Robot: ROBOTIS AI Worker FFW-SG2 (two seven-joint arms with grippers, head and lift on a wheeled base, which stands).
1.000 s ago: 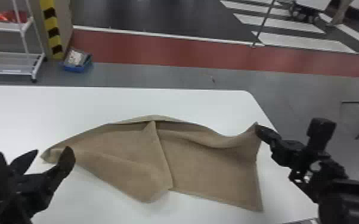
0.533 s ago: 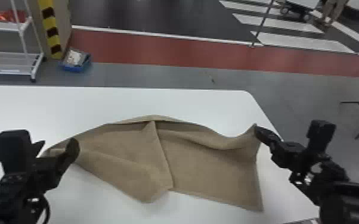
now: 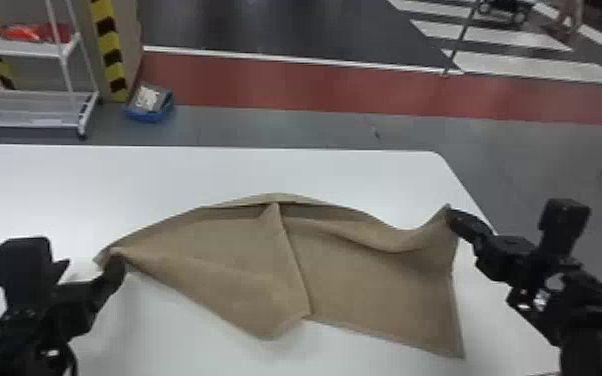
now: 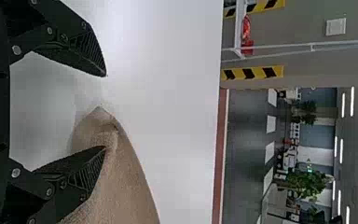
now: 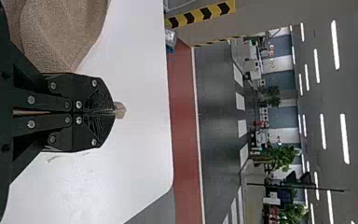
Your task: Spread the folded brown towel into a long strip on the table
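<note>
The folded brown towel should be picked up next by its pointed corner point(image 3: 102, 257) with my left gripper, to spread the towel into a long piece of cloth.
The brown towel point(image 3: 375, 280) lies spread sideways on the white table, with a folded-over flap near its middle and its right back corner lifted. My left gripper point(image 3: 90, 270) is at the towel's left end. In the left wrist view, the left gripper point(image 4: 105, 112) stands open, the towel's corner point(image 4: 100, 122) between its fingers, one finger against the cloth. At the raised right corner is my right gripper point(image 3: 451, 214). In the right wrist view, the right gripper point(image 5: 114, 112) is shut on the towel point(image 5: 65, 32), a small tip of cloth poking out past the fingertips.
The white table point(image 3: 190, 170) has its back edge beyond the towel and a rounded corner at the back right. On the floor behind stand a white shelf rack point(image 3: 35, 107) and a blue bin point(image 3: 149, 106), both at the left.
My left gripper has turned and shifted right to the towel's left end, with one finger now against the cloth. The right gripper and most of the towel have kept still.
</note>
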